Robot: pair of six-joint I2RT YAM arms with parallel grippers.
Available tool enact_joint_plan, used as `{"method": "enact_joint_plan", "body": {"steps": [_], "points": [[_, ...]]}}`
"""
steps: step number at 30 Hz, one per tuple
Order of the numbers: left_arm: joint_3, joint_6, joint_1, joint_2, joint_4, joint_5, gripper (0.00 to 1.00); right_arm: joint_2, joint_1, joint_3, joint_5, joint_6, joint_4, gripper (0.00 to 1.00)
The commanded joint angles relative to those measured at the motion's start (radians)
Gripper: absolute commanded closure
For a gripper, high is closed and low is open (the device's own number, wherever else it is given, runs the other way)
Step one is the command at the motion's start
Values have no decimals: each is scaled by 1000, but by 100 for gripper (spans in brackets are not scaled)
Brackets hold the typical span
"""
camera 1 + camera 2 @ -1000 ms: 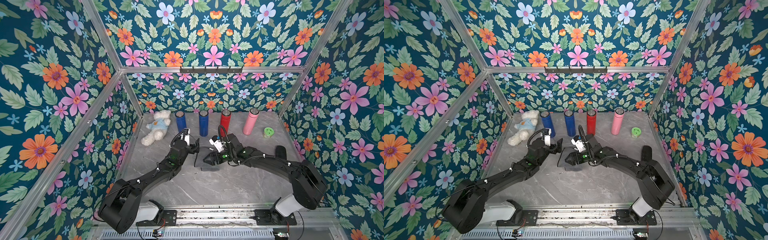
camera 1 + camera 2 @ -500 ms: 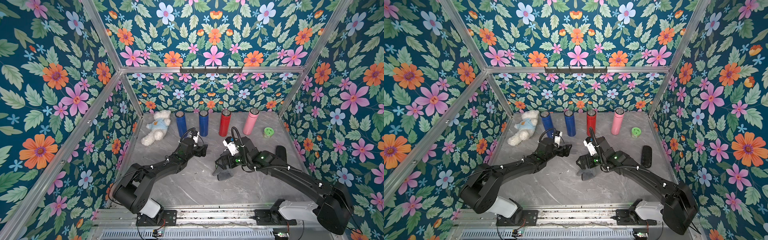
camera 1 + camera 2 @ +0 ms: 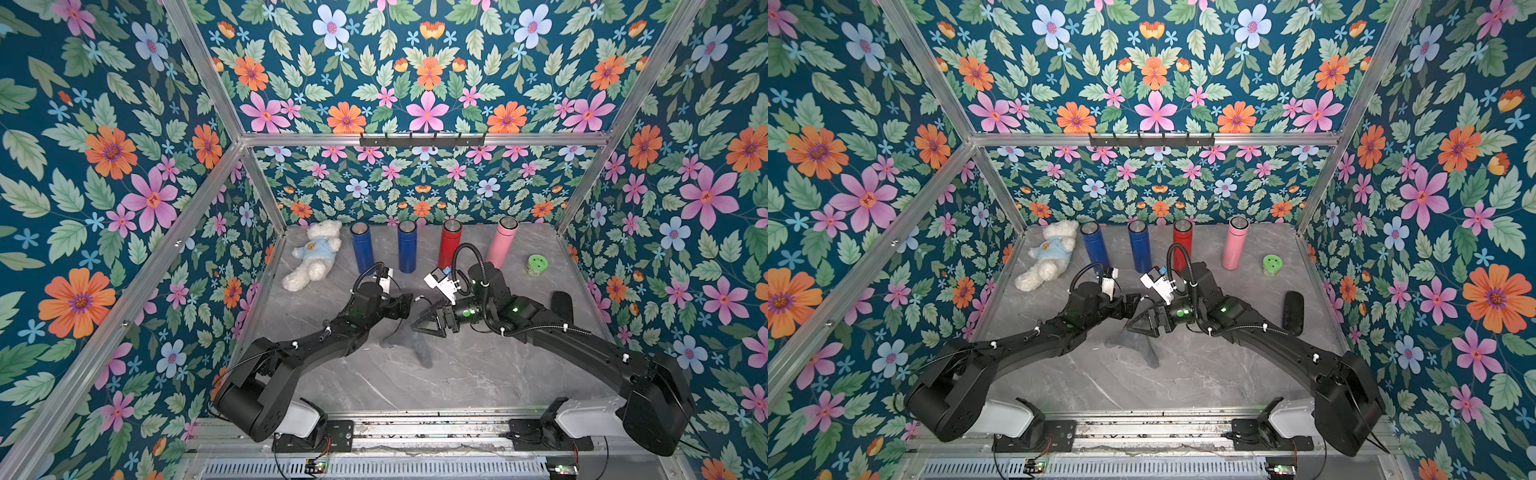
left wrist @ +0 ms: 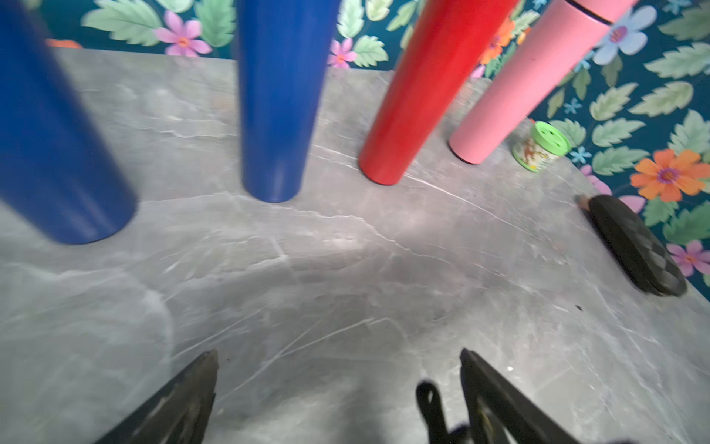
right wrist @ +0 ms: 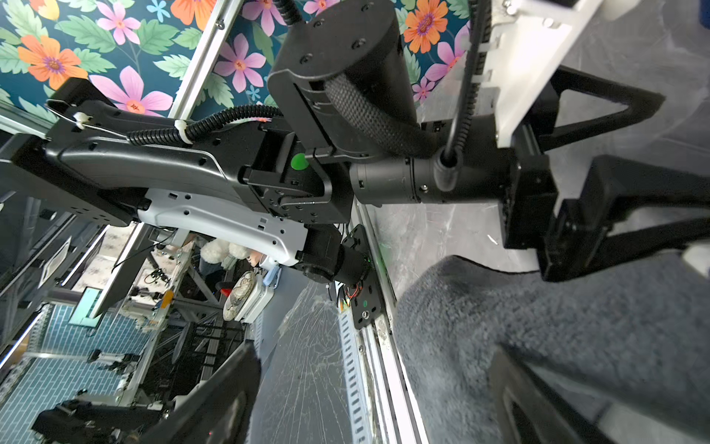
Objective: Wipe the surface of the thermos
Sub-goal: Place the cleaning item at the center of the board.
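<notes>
My left gripper grabs the grey cloth (image 3: 409,338) by its edge beside this gripper next, so the rest stays free to open out for wiping the thermos.
Several thermoses stand upright in a row at the back: a blue one (image 3: 361,251), a second blue one (image 3: 406,249), a red one (image 3: 451,245) and a pink one (image 3: 500,245). The left wrist view looks at the same row, with the red thermos (image 4: 415,96) near its middle. A grey cloth (image 3: 409,338) lies crumpled on the table. My left gripper (image 3: 405,301) hovers open in front of the blue thermoses and holds nothing. My right gripper (image 3: 419,318) is open just above the cloth (image 5: 557,346), one finger beside it.
A white teddy bear (image 3: 311,259) lies at the back left. A green-lidded jar (image 3: 536,265) and a black case (image 3: 562,306) sit on the right. The two gripper heads are close together mid-table. Floral walls enclose the grey marble table (image 3: 457,382).
The left gripper has crept to the right toward the middle. The right gripper has swung back to the left over the cloth, and the cloth now lies further left.
</notes>
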Motion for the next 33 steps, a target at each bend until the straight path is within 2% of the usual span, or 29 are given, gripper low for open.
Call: {"method": "enact_joint_plan", "body": {"steps": [1,5,8,14,22,25,28,33], "points": [[-25,-17,24,-43,6,-5,1,23,0,40,132,-55,-106,9],[-31,-13,42,-73,-14,27,1,20,-6,48,435,-96,-315,10],[-3,-7,42,-45,-31,83,1,3,-18,16,500,-98,-383,10],[50,-35,38,59,-36,272,1,-58,-36,-71,472,-57,-323,10],[99,-83,-47,203,-33,364,1,-62,-55,-81,462,-63,-300,10],[133,-95,-69,257,-47,399,6,-83,-60,-105,464,-59,-289,11],[160,-100,-85,300,-76,417,15,-108,-65,-127,471,-55,-293,11],[196,-104,-105,364,-126,381,25,-141,-72,-148,473,-52,-292,11]]}}
